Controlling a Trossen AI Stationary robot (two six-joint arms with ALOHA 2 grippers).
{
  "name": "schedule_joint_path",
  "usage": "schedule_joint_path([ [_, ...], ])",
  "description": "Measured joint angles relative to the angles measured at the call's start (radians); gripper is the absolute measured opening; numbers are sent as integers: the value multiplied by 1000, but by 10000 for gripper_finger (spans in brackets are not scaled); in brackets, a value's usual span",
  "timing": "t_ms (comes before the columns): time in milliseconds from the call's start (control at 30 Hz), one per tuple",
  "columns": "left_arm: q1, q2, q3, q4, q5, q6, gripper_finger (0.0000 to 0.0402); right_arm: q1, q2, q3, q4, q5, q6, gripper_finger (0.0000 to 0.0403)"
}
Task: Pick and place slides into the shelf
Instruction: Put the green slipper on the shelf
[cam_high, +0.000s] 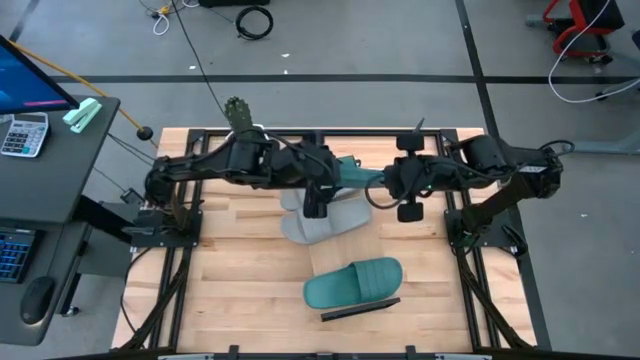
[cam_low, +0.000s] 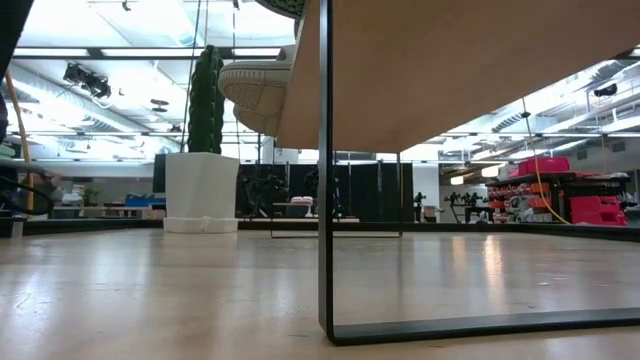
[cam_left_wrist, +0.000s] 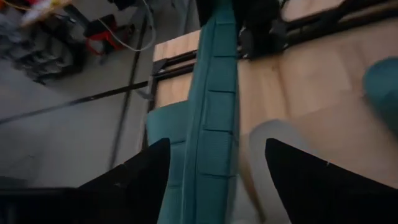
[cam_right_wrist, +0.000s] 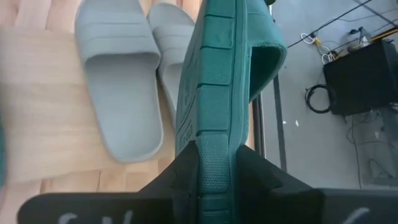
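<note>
My left gripper will next grab the teal slide by its sole's side edge (cam_high: 352, 176) to turn it and hand it back to my right gripper, which will then put it on the light-wood shelf (cam_high: 342, 250).
One teal slide (cam_high: 358, 177) is up in the air between both arms over the table's far middle. My right gripper (cam_right_wrist: 214, 168) is shut on it. My left gripper (cam_left_wrist: 214, 186) is open, a finger on each side of the same teal slide (cam_left_wrist: 214, 112); touch I cannot tell. Two grey slides (cam_high: 310, 220) lie side by side below on the light-wood shelf (cam_low: 450, 70). One grey slide's sole (cam_low: 255, 90) overhangs the board's edge. The second teal slide (cam_high: 352, 283) lies by the shelf's black end frame (cam_high: 360, 308). My right gripper pinches the teal slide by its sole (cam_right_wrist: 214, 146), at the end away from the strap (cam_right_wrist: 267, 56), one finger on each flat face. The fingers lie along the slide. It is lifted clear and stands on edge, reaching out toward the left arm.
A cactus in a white pot (cam_low: 203, 150) stands at the table's far left edge (cam_high: 240, 110). Black arm mounts flank the table left and right. A desk with a calculator (cam_high: 22, 132) stands beyond the left edge. Bare tabletop (cam_high: 240, 270) lies near left.
</note>
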Motion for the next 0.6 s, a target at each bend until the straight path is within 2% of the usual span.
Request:
schedule_joint_path([
  [200,-1,4,0,6,-91,103,285,-27,0,0,38,-70,-16,75],
  [433,27,4,0,-4,-16,127,286,-31,0,0,114,-75,-82,75],
  [600,32,11,-1,-6,-17,176,286,-31,0,-2,161,-96,-104,75],
])
